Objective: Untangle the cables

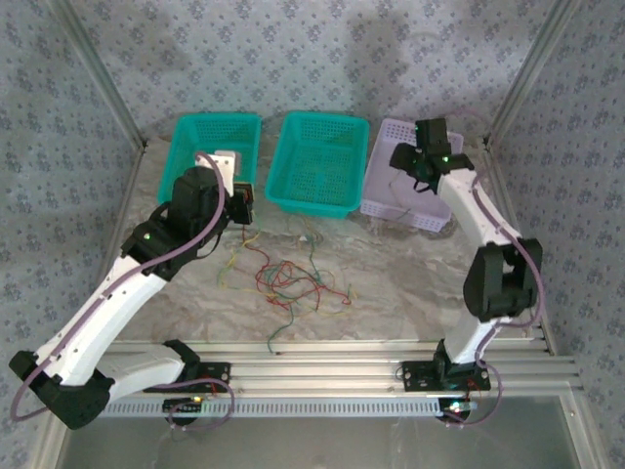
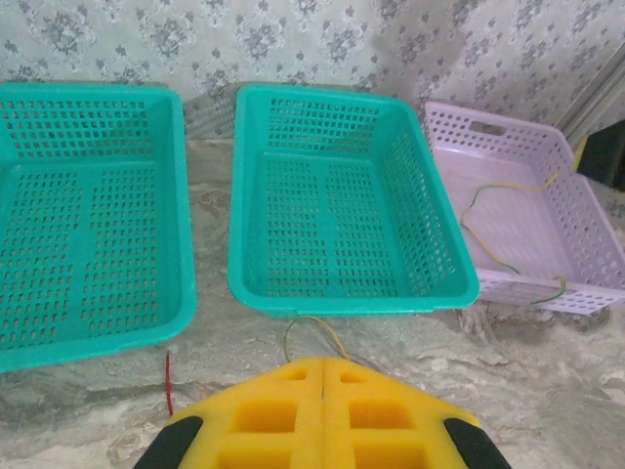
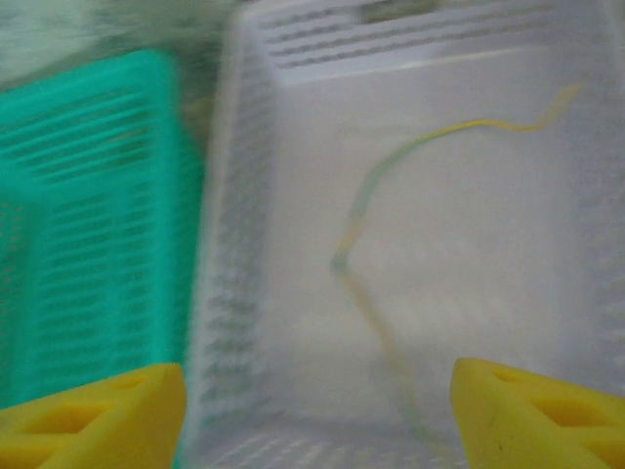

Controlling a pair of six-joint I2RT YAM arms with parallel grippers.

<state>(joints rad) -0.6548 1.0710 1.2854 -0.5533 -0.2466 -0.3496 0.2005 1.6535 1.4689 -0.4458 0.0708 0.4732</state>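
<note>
I should grab the tangle next with my right gripper by its red and yellow-green wires, away from my left gripper, to pull the cables apart.
The cables (image 1: 290,278) lie in a loose tangle of red, green, yellow and orange wires on the marble table between the arms. My left gripper (image 1: 242,207) hovers at the tangle's far left, fingers (image 2: 293,410) pressed shut. A yellow-green loop (image 2: 312,327) lies just beyond the fingertips; I cannot tell whether it is pinched. A red wire (image 2: 168,381) lies to its left. My right gripper (image 3: 317,420) is open above the lavender basket (image 1: 386,176), where one yellow-green cable (image 3: 391,176) lies loose on the floor, also visible as a cable (image 2: 488,234) in the left wrist view.
Two teal baskets stand along the back: one at the left (image 1: 186,147) and one in the middle (image 1: 317,161). The lavender basket (image 2: 547,291) stands to their right. Patterned walls and metal posts close in the table; a rail (image 1: 322,371) runs along the near edge.
</note>
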